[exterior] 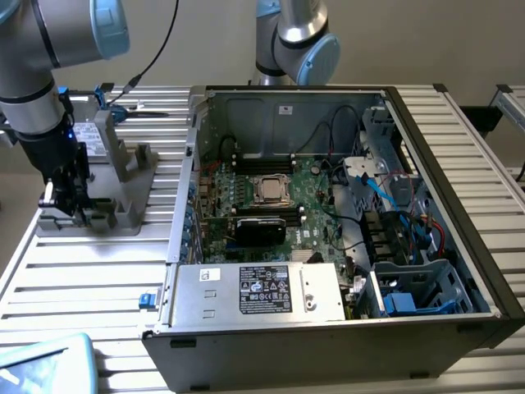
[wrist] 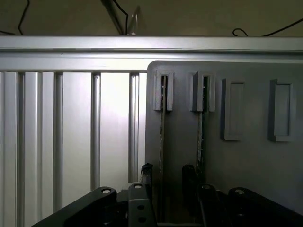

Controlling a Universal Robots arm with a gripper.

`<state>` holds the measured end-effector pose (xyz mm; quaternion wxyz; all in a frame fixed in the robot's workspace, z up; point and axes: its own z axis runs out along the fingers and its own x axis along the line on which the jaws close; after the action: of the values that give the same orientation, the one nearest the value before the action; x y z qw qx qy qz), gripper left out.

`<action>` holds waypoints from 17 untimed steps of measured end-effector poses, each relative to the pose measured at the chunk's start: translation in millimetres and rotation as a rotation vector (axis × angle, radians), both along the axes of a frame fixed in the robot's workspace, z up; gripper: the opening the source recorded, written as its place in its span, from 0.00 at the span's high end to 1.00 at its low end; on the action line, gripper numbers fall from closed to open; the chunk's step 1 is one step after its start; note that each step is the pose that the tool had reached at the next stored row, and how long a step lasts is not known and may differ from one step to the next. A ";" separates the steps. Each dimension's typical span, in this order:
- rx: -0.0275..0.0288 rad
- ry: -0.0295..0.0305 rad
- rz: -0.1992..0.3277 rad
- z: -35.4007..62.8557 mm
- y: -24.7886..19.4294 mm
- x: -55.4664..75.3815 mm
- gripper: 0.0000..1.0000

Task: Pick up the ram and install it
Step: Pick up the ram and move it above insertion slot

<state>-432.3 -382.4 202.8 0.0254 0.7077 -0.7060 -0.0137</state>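
Note:
My gripper grabs the ram by its exposed middle (wrist: 161, 177) next, where both sides of the ram stand free, since the grey holder's slotted post closes around the ram's end.
In the wrist view, the ram (wrist: 163, 123) is a thin green stick seen edge-on, standing in a slot of the grey holder (wrist: 251, 161). A second similar stick (wrist: 202, 123) stands in the neighbouring slot. My gripper (wrist: 168, 177) is open, low over the holder, with its two black fingers on either side of the first stick and a gap on each side. The other stick lies just outside one finger (wrist: 189, 176). In the exterior view my gripper (exterior: 70, 201) hangs over the holder (exterior: 123, 197) at the exterior view's left, beside the open computer case (exterior: 189, 172).
The case holds a motherboard with a CPU socket (exterior: 271, 190) and black memory slots (exterior: 262, 166), cables and a silver power supply (exterior: 262, 289). A grey drive with blue tabs (exterior: 105, 123) stands in the back part of the holder. A second arm (exterior: 295, 41) stands behind the case. The table (exterior: 90, 279) is ribbed aluminium.

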 end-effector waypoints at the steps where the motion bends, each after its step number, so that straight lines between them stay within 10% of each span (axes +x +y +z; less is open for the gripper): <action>1: 0.0000 -0.0004 0.000 -0.1 0.0 -0.1 0.60; 17: 0.0000 -0.0050 0.000 -2.7 0.0 -2.4 0.60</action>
<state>-434.7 -382.4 200.1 0.0237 0.7077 -0.7060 -0.0119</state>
